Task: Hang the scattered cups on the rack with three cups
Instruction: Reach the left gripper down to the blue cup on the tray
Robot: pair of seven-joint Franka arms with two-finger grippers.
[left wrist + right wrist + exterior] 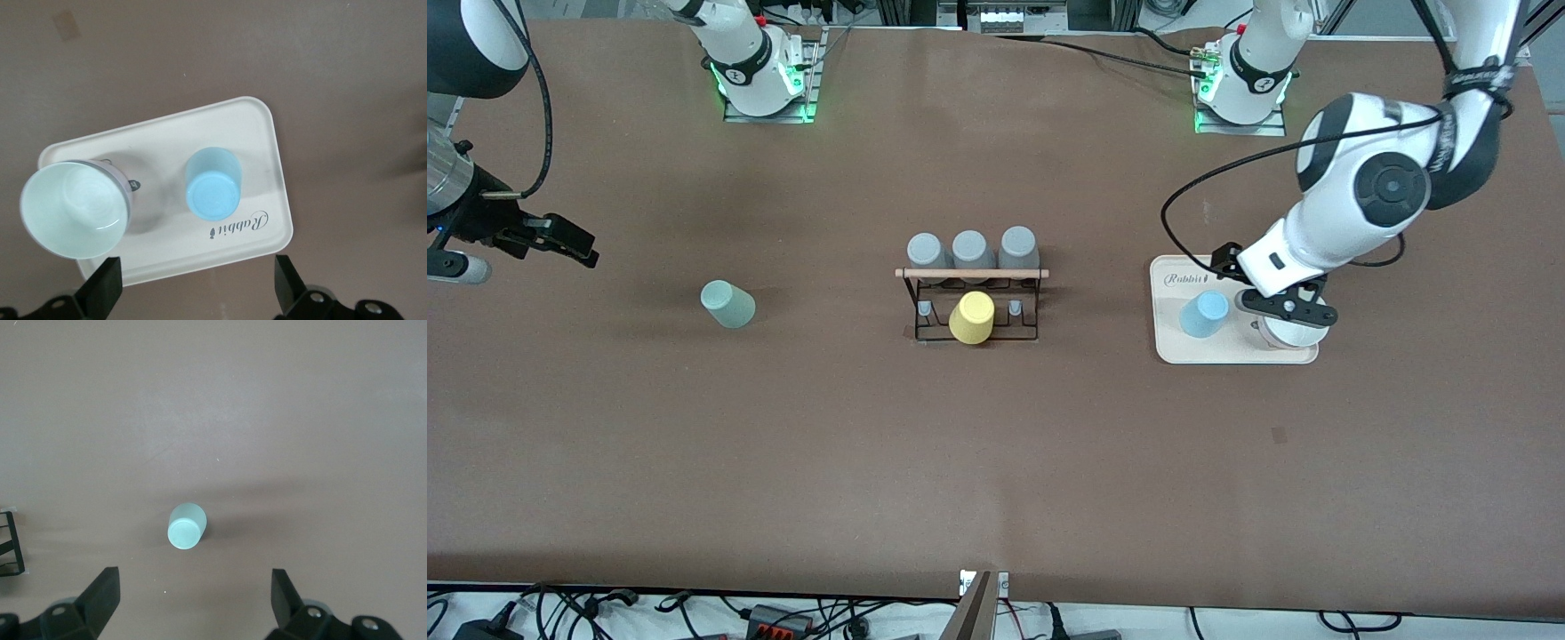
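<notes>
The robot's left gripper will next pick up the light blue cup by the cup's body, to hang it on the rack.
The black wire rack with a wooden rod stands mid-table. It holds three grey cups on the side farther from the front camera and a yellow cup on the nearer side. The sage green cup stands upside down on the table toward the right arm's end; it also shows in the right wrist view. The light blue cup stands upside down on the cream tray. My left gripper is open and empty over the tray. My right gripper is open and empty over the table's right-arm end.
An upright pale cup with a grey outside stands on the cream tray beside the light blue cup, under my left gripper. A rack corner shows in the right wrist view. Bare brown table lies nearer the front camera.
</notes>
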